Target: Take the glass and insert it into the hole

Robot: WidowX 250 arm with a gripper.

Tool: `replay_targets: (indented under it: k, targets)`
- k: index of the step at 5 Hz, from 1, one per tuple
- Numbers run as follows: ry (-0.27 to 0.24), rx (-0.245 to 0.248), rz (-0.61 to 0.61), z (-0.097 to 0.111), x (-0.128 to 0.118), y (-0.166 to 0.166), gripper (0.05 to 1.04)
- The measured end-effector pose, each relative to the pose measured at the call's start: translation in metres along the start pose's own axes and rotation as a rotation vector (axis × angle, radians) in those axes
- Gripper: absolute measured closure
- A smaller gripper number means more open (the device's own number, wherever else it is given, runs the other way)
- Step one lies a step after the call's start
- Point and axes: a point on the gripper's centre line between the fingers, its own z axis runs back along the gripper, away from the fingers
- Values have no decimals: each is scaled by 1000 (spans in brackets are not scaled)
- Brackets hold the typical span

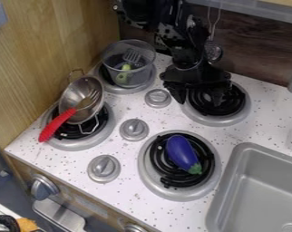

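The clear glass (140, 78) has a wide round opening that is broader than the gripper's open fingers, so the gripper should next pick the glass up by the thin side at its rim.
My black gripper (199, 97) hangs over the back right burner, with its fingers apart and no object visible between them. To its left, a clear round glass (140, 78) stands upright on the back left burner. A slotted spatula with a green handle (123, 74) is inside the glass. The gripper and the glass are apart. I cannot tell which opening is the hole; the burners have black coils, and part of the back right coil (233, 100) is hidden by the gripper.
A metal strainer (73, 97) with a red-handled utensil (56, 124) rests on the front left burner. A purple eggplant (181, 152) lies on the front right burner. Silver knobs (133, 129) stand between burners. The grey sink (233, 181) is at lower right, and a utensil (214, 52) hangs behind.
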Motion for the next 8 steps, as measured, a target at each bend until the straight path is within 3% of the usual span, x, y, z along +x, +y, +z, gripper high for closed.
replay_targets:
  k: [1,2,3,4,6,7,8]
  targets:
    - [39,-6,-16,-9,-11,1,84]
    - [12,-102,-158,-8,-9,29,84]
    - [42,-133,-154,-10,-10,40,84]
    - [44,-155,-298,-4,1,42,84]
    - [152,-132,-668,7,24,48,84]
    - [145,-106,-777,7,32,56,84]
    - [148,-71,-805,5,39,67,84]
